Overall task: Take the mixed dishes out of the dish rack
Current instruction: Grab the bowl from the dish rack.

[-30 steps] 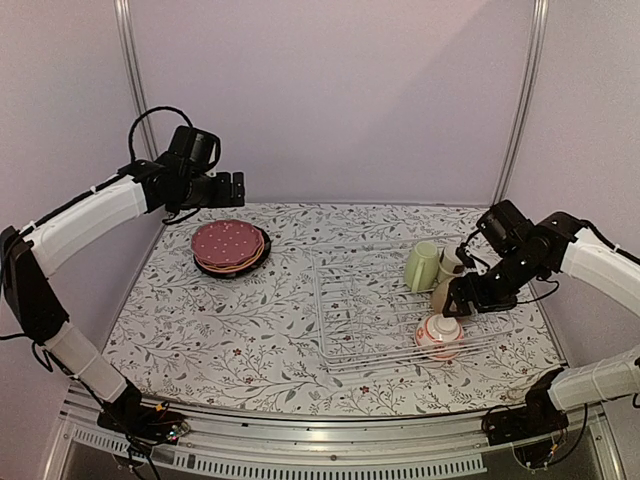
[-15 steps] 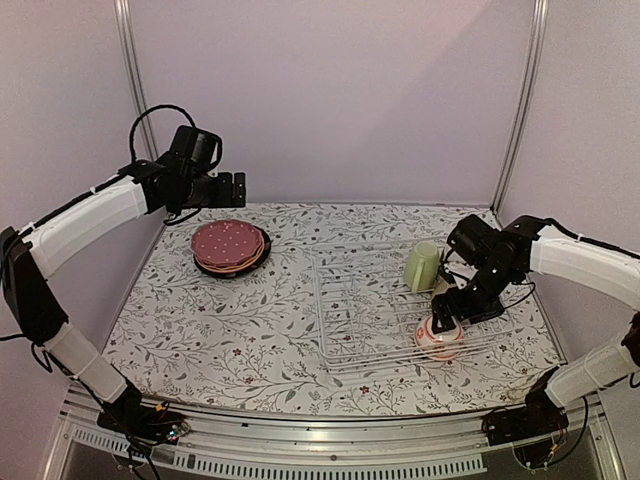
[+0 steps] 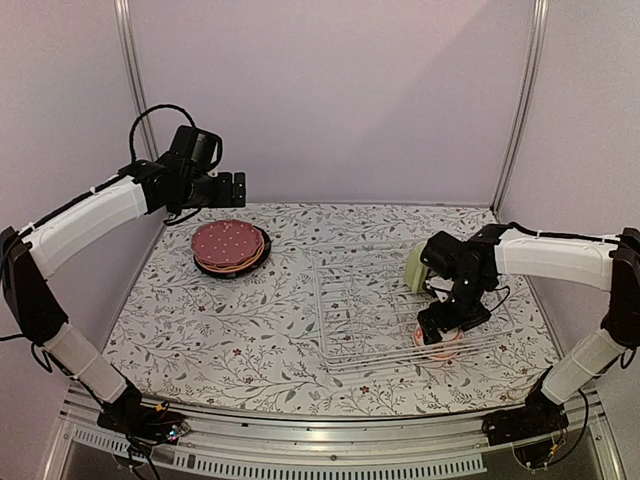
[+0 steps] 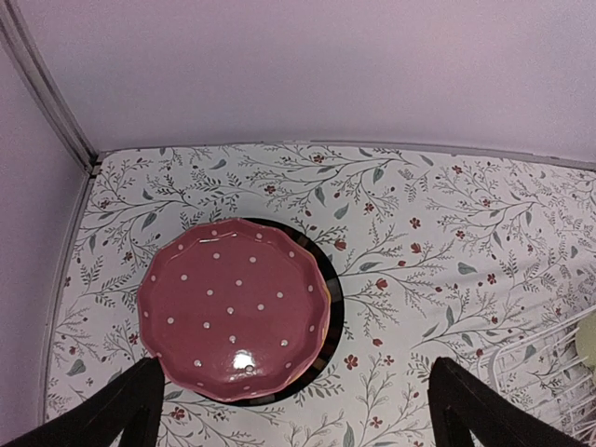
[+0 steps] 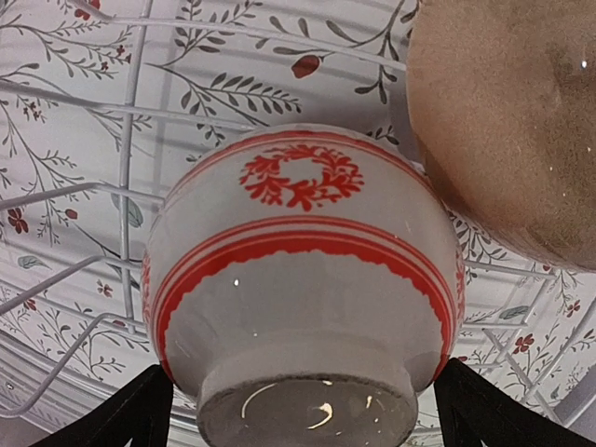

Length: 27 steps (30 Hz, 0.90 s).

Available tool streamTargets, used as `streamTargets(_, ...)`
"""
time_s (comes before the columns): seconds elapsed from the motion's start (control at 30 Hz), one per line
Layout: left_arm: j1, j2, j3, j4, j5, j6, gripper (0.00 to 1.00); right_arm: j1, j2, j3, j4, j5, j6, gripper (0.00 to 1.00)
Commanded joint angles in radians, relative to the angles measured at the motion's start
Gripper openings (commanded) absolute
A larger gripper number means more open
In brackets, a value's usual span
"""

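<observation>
My right gripper grabs the upturned white-and-red patterned bowl by its foot next, so the bowl's rim stays free to hand over to my left gripper.
The white wire dish rack (image 3: 360, 300) lies at the right of the table. In it an upturned white-and-red patterned bowl (image 3: 440, 343) sits at the near right, with a pale green cup (image 3: 418, 268) behind it. My right gripper (image 3: 438, 325) is low over that bowl. In the right wrist view the open fingers (image 5: 130, 414) straddle the bowl's foot (image 5: 303, 279), with a tan bowl (image 5: 512, 121) close beside it. My left gripper (image 3: 232, 188) is open and empty above a plate stack topped by the maroon dotted plate (image 3: 228, 244). The small grey-white cup is hidden.
In the left wrist view the maroon plate (image 4: 233, 312) rests on a dark-rimmed plate (image 4: 331, 298), with an orange edge between them. The rack's corner (image 4: 540, 354) shows at the right. A floral tablecloth (image 3: 230, 330) covers the table, with purple walls and metal posts around it.
My right arm has swung left and down, bringing its gripper from beside the tan bowl onto the white-and-red bowl. The left arm has not moved.
</observation>
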State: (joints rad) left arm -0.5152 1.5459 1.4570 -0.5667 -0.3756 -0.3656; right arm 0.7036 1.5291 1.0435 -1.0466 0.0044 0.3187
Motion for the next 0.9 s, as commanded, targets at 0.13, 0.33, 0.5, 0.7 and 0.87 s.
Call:
streamTargets(0.13,-0.016,-0.024,0.002,0.005,-0.008,0.014,1.0,0.017,0.092,0.02,0.031,0.039,-0.001,0.99)
streamTargets(0.33,-0.016,-0.023,0.001,0.008,-0.005,0.015,1.0,0.019,0.116,0.02,0.039,0.047,-0.001,0.99)
streamTargets(0.5,-0.017,-0.022,0.002,0.012,-0.001,0.014,1.0,0.019,0.047,0.056,0.029,0.017,0.004,0.98)
streamTargets(0.7,-0.021,-0.025,0.006,0.011,0.0,0.017,1.0,0.019,-0.024,0.11,-0.009,0.06,0.011,0.99)
streamTargets(0.87,-0.025,-0.026,0.009,0.012,-0.003,0.019,0.99,0.02,-0.032,0.129,-0.027,0.076,0.005,0.99)
